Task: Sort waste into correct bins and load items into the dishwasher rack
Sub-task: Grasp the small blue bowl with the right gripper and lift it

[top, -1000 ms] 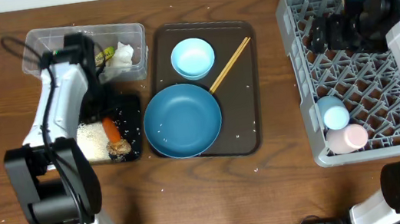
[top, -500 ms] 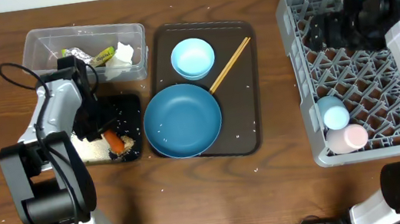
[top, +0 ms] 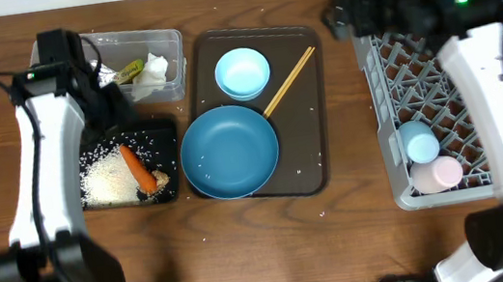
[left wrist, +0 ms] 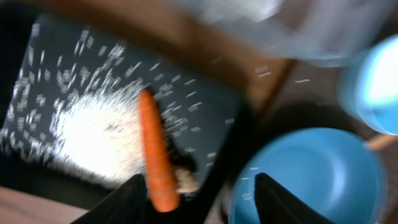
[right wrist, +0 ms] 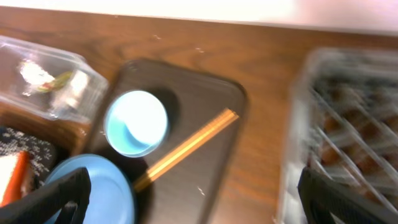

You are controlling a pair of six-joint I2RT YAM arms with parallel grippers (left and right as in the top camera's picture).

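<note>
Next, the right gripper grabs the small light-blue bowl's rim on the rack-facing side. The bowl's body stays free to load into the dishwasher rack.
My left gripper (left wrist: pixel 201 205) is open with nothing between its fingers, above the far end of the black tray (top: pixel 165 133). In the tray lie the orange carrot (top: pixel 141 168) (left wrist: pixel 155 158), white rice (top: pixel 106 180) and a small brown lump (top: pixel 158 182). The clear tub (top: pixel 171 49) holds a yellow-green wrapper (top: pixel 130 71) and white paper (top: pixel 154 69). A large dark-blue bowl (top: pixel 230 152), a small light-blue bowl (top: pixel 242 72) and chopsticks (top: pixel 289 80) rest on the brown serving tray. My right gripper (top: pixel 342 17) is wide open and empty, just left of the grey rack (top: pixel 480 101).
The rack holds a light-blue cup (top: pixel 421 145) and a pink cup (top: pixel 446 173) at its near left corner. The dark-brown serving tray (top: pixel 318 166) lies between the bins and the rack. Stray rice grains dot the wooden table.
My left gripper has opened and pulled back from the black tray, leaving the carrot lying there. The right arm has swung left, from over the rack to its left edge.
</note>
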